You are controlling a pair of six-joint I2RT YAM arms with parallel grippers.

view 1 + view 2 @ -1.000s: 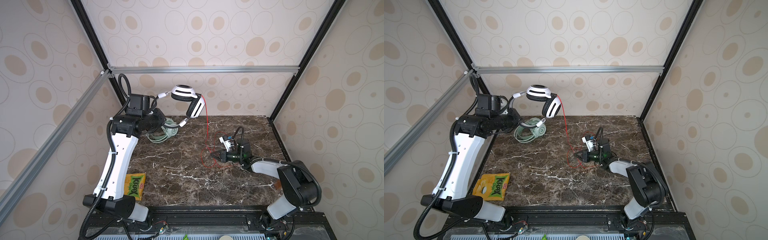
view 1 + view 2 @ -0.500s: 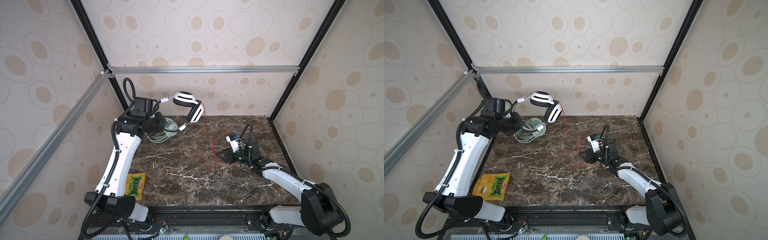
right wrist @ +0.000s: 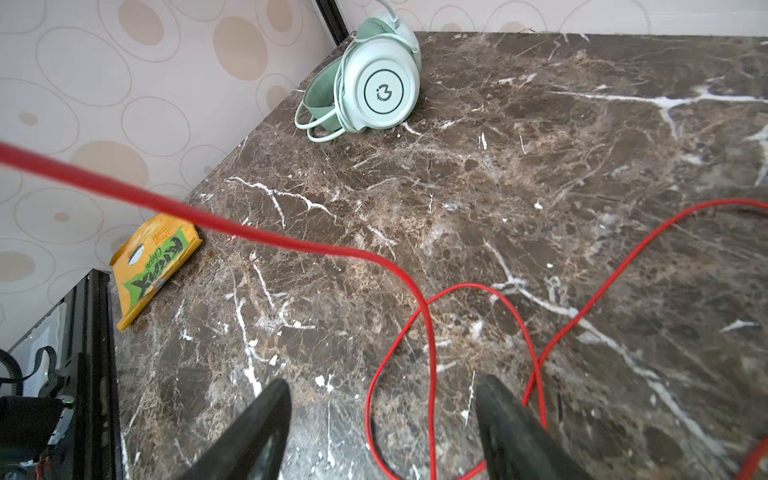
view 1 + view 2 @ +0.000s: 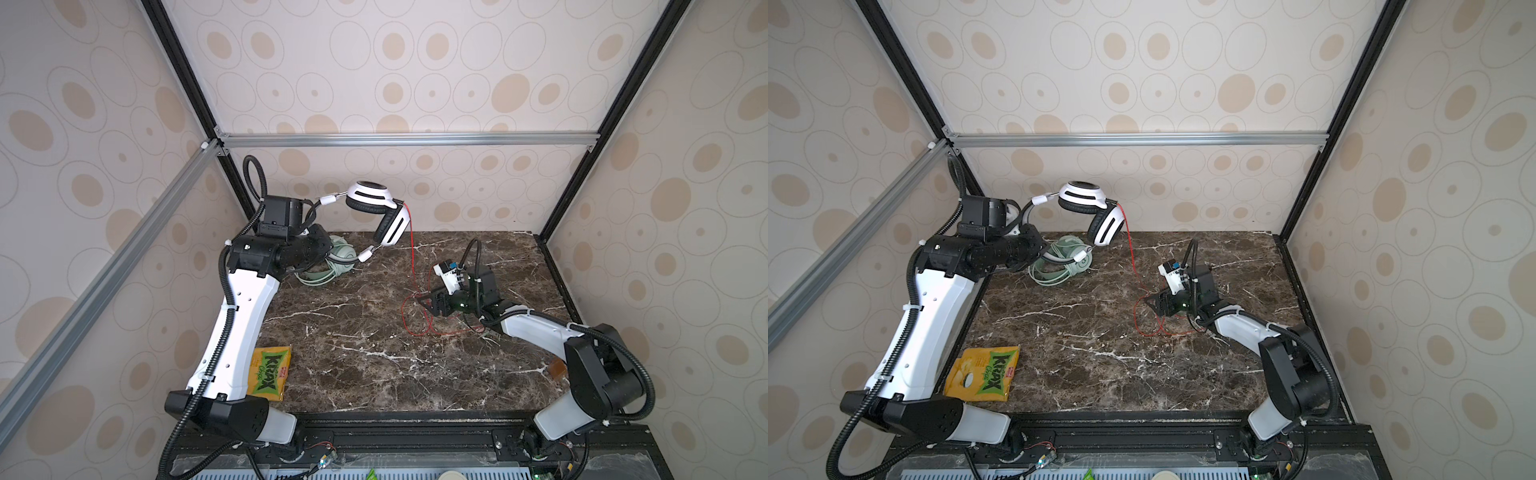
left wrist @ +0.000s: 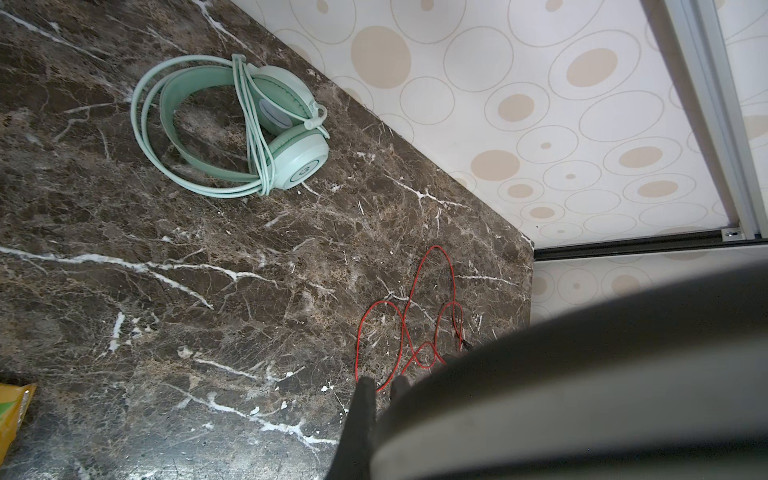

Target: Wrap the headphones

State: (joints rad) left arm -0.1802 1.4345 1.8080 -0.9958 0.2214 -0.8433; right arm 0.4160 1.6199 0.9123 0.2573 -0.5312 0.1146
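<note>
I next need to grab the red cord [image 4: 411,249] with my right gripper where the cord's hanging part meets its loops. That leaves slack to wrap around the headphones [image 4: 370,197].
My left gripper [image 5: 382,384] is shut on the grey headband [image 5: 582,395] of the white-and-black headphones [image 4: 372,195], holding them above the table's back left. Their thin red cord [image 4: 411,249] hangs from an earcup and ends in loose loops [image 3: 432,332] on the marble. My right gripper [image 3: 382,390] stands open just over those loops, which show between its fingers, ungripped; in both top views it is right of centre [image 4: 424,301] [image 4: 1152,303]. The mint green headphones [image 5: 232,124] lie at the back left with their pale cord wound round them, also in the right wrist view [image 3: 374,83].
A yellow chips bag [image 4: 268,372] lies at the table's front left edge, close to my left arm's base. Patterned walls and black frame posts close the table [image 4: 353,361] in on three sides.
My right gripper has gone from shut to open at the red cord's loops. My left gripper has lowered the white-and-black headphones slightly, leaving more cord slack on the table.
</note>
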